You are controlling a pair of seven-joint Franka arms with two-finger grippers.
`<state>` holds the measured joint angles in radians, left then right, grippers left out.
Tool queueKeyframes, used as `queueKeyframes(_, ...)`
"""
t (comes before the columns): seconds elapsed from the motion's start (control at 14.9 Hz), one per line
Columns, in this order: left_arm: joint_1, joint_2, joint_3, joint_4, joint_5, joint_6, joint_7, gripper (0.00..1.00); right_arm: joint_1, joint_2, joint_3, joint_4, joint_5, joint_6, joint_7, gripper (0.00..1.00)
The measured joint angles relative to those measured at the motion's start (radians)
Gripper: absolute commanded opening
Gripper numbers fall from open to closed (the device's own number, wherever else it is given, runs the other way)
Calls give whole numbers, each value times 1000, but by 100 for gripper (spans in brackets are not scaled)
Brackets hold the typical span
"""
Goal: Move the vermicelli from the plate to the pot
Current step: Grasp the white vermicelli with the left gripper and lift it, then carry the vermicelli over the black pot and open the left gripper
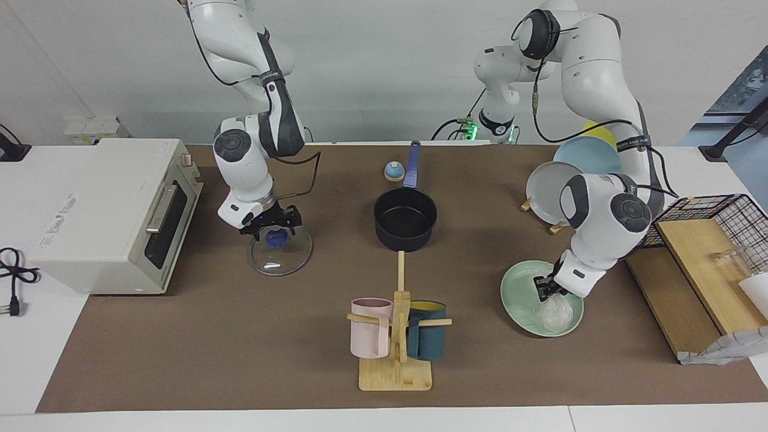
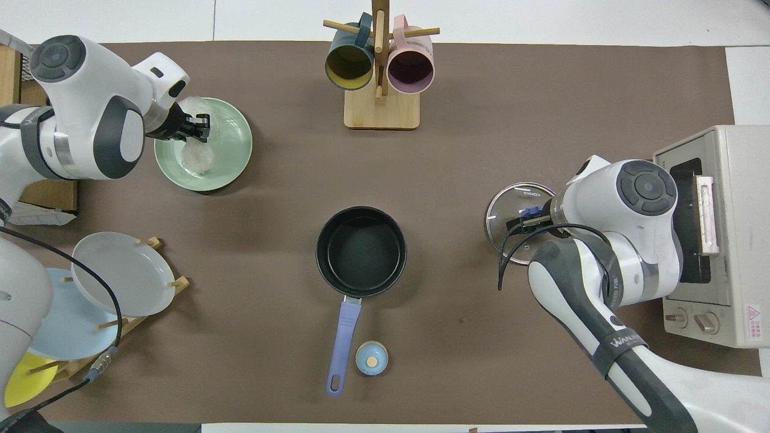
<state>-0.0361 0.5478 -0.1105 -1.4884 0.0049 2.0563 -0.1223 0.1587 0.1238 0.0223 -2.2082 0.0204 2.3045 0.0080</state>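
Next, my right gripper grabs the glass lid by its narrow blue knob (image 2: 532, 211). The glass disc (image 2: 508, 205) spreads far wider than my fingers.
The pale green plate (image 1: 515, 295) (image 2: 233, 150) lies at the left arm's end of the table. A whitish vermicelli (image 1: 558, 310) (image 2: 198, 157) nest rests in it. My left gripper (image 1: 546, 290) (image 2: 197, 126) reaches down into the plate, its fingers still open over the middle of the vermicelli. The dark pot (image 1: 405, 219) (image 2: 361, 251) stands empty mid-table, its blue handle pointing toward the robots. My right gripper (image 1: 273, 228) (image 2: 528, 217) hangs open just over the blue knob of the glass lid (image 1: 281, 252) (image 2: 511, 207).
A mug rack (image 1: 396, 336) with a pink and a teal mug stands farther from the robots than the pot. A toaster oven (image 1: 114, 210) sits beside the lid. A plate rack (image 1: 558, 186), a wooden board with a wire basket (image 1: 702, 258) and a small blue cap (image 1: 393, 171) are also here.
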Motion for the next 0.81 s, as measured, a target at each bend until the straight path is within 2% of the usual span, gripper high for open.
queueKeyframes(0.13, -3, -51, -6, 79, -74, -171, -35, 0, 0, 10, 0, 0, 0, 10, -1, 99)
queueKeyframes(0.34, -45, -176, -24, 148, -128, -403, -205, 0, 0, 12, 0, 0, 0, 13, -10, 82)
queueKeyframes(0.47, -112, -265, -52, 156, -162, -479, -324, 0, 0, 12, 0, 0, 0, 13, -16, 69)
queueKeyframes(0.67, -230, -374, -74, 90, -197, -520, -452, 0, 0, 12, 0, 1, 0, 13, -33, 67)
queueKeyframes(0.81, -311, -424, -77, -27, -219, -477, -498, 0, 0, 12, 0, 1, 0, 13, -38, 66)
